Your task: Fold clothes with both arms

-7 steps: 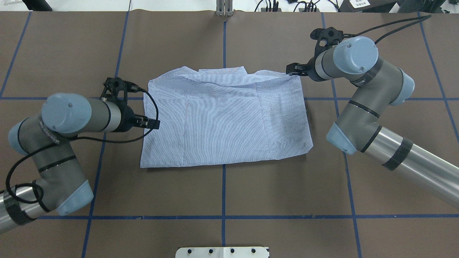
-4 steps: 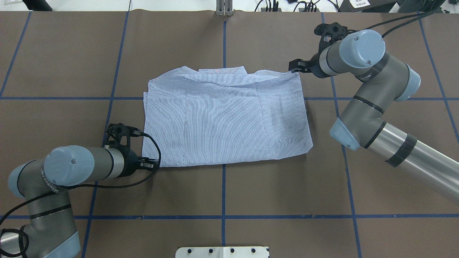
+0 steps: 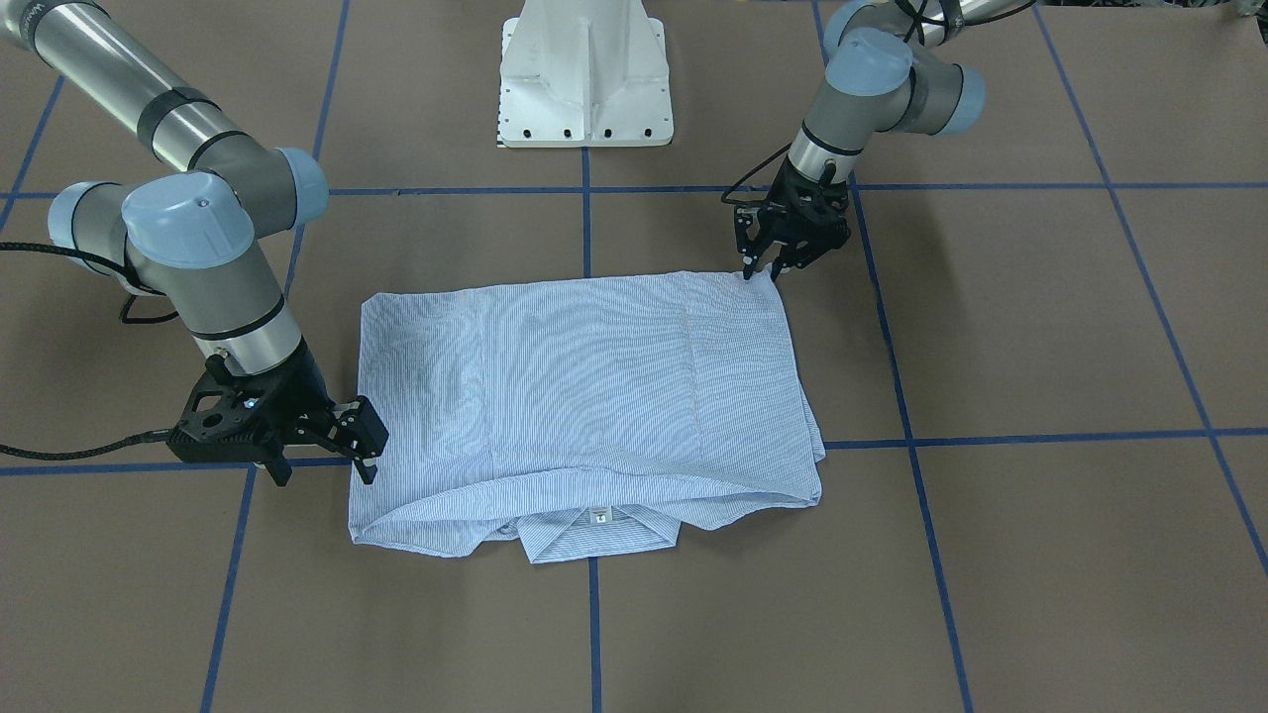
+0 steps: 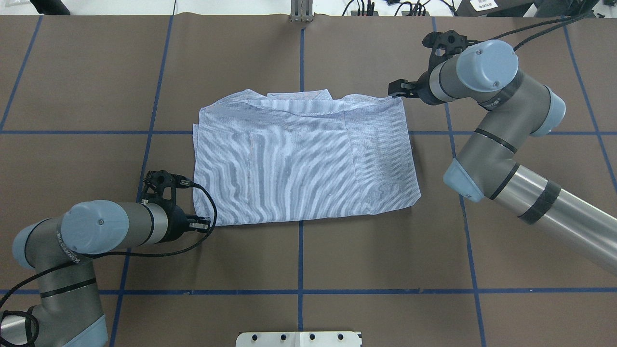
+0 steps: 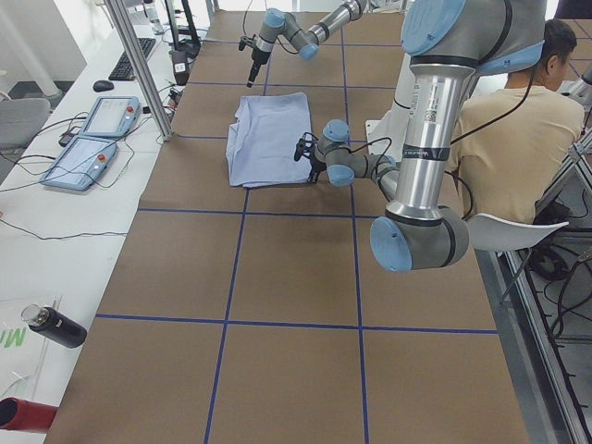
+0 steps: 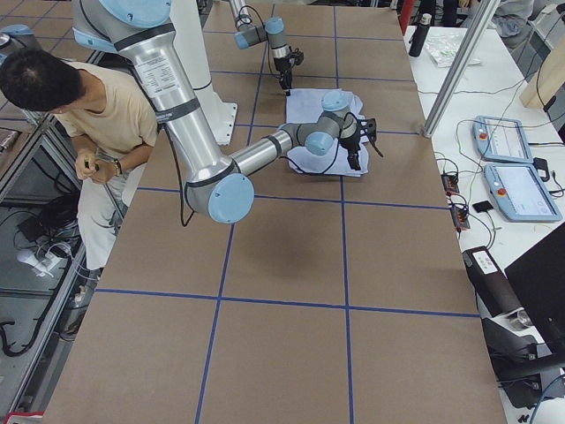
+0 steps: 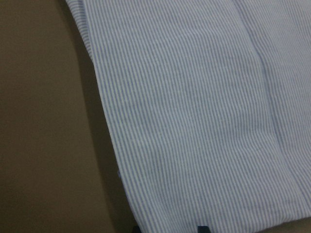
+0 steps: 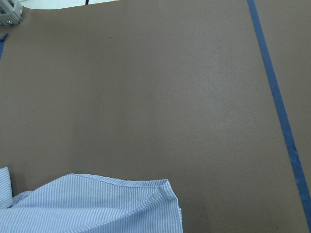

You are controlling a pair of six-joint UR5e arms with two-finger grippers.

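The shirt needs to be folded further. My left gripper should next grab it by its folded corner (image 3: 764, 280) (image 7: 165, 221) opposite the collar.
The light-blue striped shirt (image 4: 303, 164) lies folded into a flat rectangle on the brown table, collar and white neck label (image 3: 597, 514) at the far edge. My left gripper (image 4: 205, 224) is open at the shirt's near-left corner; in the left wrist view the striped cloth (image 7: 194, 121) fills the frame and reaches down between the fingertips. In the front view the left gripper (image 3: 763, 269) touches that corner. My right gripper (image 4: 395, 90) is open and empty, just beside the far-right corner, which shows in the right wrist view (image 8: 97, 204). The right gripper (image 3: 362, 446) hangs low over the table.
The white pedestal base (image 3: 584, 89) stands at the robot's side of the table. Blue tape lines (image 4: 301, 255) grid the brown cover. A seated operator (image 5: 513, 139) and two teach pendants (image 5: 92, 139) show off the table in the side views.
My left arm moved back along the shirt's left edge, from the middle to the near-left corner. My right gripper shifted slightly away from the far-right corner, then held still.
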